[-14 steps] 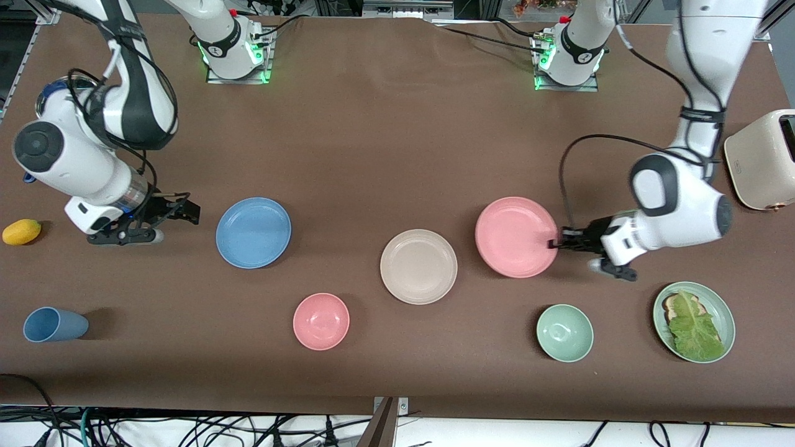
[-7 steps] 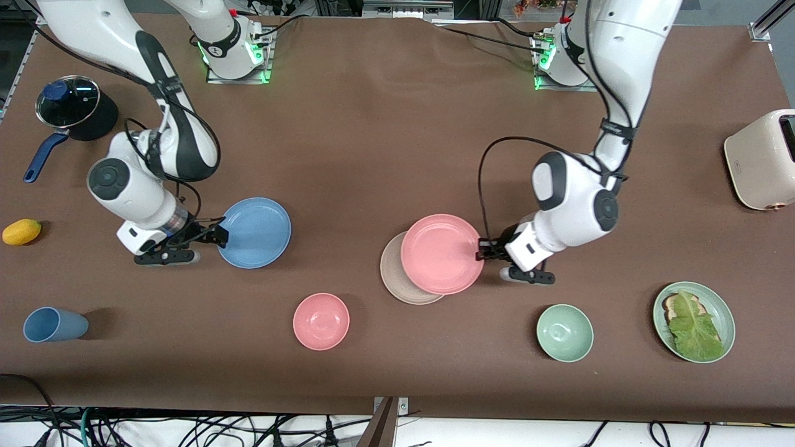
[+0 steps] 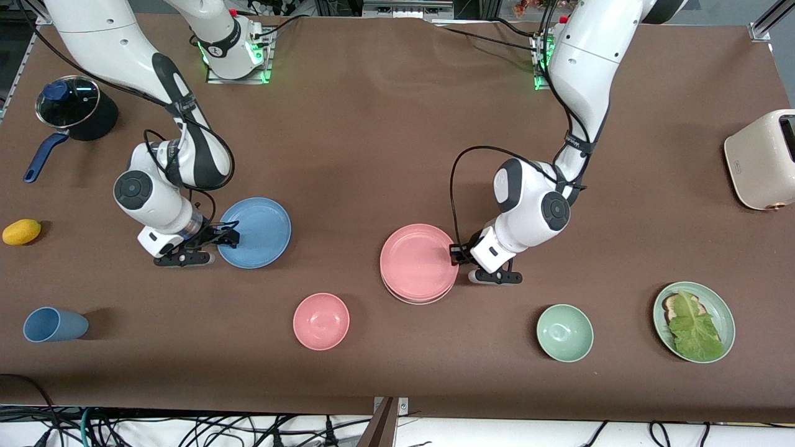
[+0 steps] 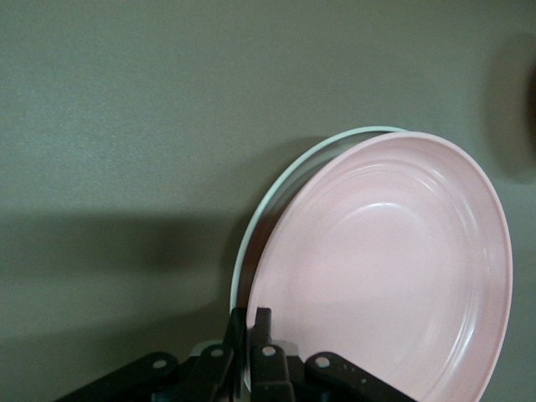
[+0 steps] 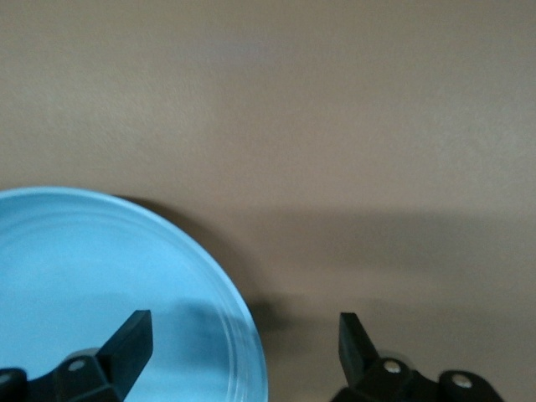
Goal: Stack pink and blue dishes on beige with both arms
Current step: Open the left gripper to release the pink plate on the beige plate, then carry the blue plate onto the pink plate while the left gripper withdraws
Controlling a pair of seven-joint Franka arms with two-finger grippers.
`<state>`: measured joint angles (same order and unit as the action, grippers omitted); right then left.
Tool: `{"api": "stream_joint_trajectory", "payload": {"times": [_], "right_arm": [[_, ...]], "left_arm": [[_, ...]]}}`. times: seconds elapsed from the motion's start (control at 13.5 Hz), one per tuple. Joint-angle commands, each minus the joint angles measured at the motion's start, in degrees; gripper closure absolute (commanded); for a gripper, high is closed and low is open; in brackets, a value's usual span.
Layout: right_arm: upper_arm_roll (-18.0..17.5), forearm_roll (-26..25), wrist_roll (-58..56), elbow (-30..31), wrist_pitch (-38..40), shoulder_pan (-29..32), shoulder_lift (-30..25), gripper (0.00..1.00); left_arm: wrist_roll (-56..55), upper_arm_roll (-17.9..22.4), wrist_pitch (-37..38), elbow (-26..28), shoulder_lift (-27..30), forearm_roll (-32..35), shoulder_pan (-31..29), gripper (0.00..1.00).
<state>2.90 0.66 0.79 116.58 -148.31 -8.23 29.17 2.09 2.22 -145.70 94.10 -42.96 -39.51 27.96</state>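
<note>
The blue plate's broad side is far wider than my open fingers. The blue plate needs to be stacked, so my right gripper should pinch its thin rim (image 3: 223, 249) next.
The pink plate (image 3: 415, 262) lies over the beige plate (image 3: 416, 302) and hides all of it but a thin rim on the side nearer the front camera. My left gripper (image 3: 455, 253) is shut on the pink plate's rim at the side toward the left arm's end of the table. The left wrist view shows its fingers (image 4: 262, 322) pinching the pink plate (image 4: 394, 268), with the beige rim (image 4: 335, 136) peeking out beneath. The blue plate (image 3: 258, 233) lies flat on the table. My right gripper (image 3: 228, 236) stands open at its rim, with the edge of the blue plate (image 5: 100, 268) between the spread fingers (image 5: 134, 339).
A small pink bowl (image 3: 321, 321) and a green bowl (image 3: 564, 333) sit nearer the front camera. A pale green plate (image 3: 714, 298) holds bread and lettuce. A blue cup (image 3: 53, 325), a yellow fruit (image 3: 22, 231), a lidded pot (image 3: 74, 112) and a toaster (image 3: 761, 158) stand at the table's ends.
My left gripper has carried the pink plate toward the right arm's end, from beside the beige plate to over it. My right gripper has moved up to the blue plate's rim.
</note>
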Motion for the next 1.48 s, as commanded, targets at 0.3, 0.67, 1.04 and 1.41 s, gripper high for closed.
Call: {"api": "stream_joint_trajectory", "payload": {"times": [0.3, 0.67, 1.04, 1.41], "right_arm": [[0.0, 1.0, 0.2, 7.7, -1.6, 0.2, -4.7, 0.23], [-0.1, 1.0, -0.1, 7.7, -1.4, 0.2, -5.0, 0.81], [-0.1, 1.0, -0.4, 7.3, -1.3, 0.1, -5.4, 1.0], [-0.3, 0.9, -0.5, 1.8, 5.8, 0.1, -7.5, 1.0]], "left_arm": [[-0.2, 0.9, -1.6, -1.9, -2.1, -1.4, 0.7, 0.62], [-0.4, 0.9, -1.6, -4.3, -1.6, -1.2, 1.1, 0.0], [-2.2, 1.9, 10.2, -4.3, 3.7, -0.7, -0.4, 0.0], [-1.9, 9.0, 30.5, -7.3, 9.5, 9.6, -1.6, 0.0]]}}
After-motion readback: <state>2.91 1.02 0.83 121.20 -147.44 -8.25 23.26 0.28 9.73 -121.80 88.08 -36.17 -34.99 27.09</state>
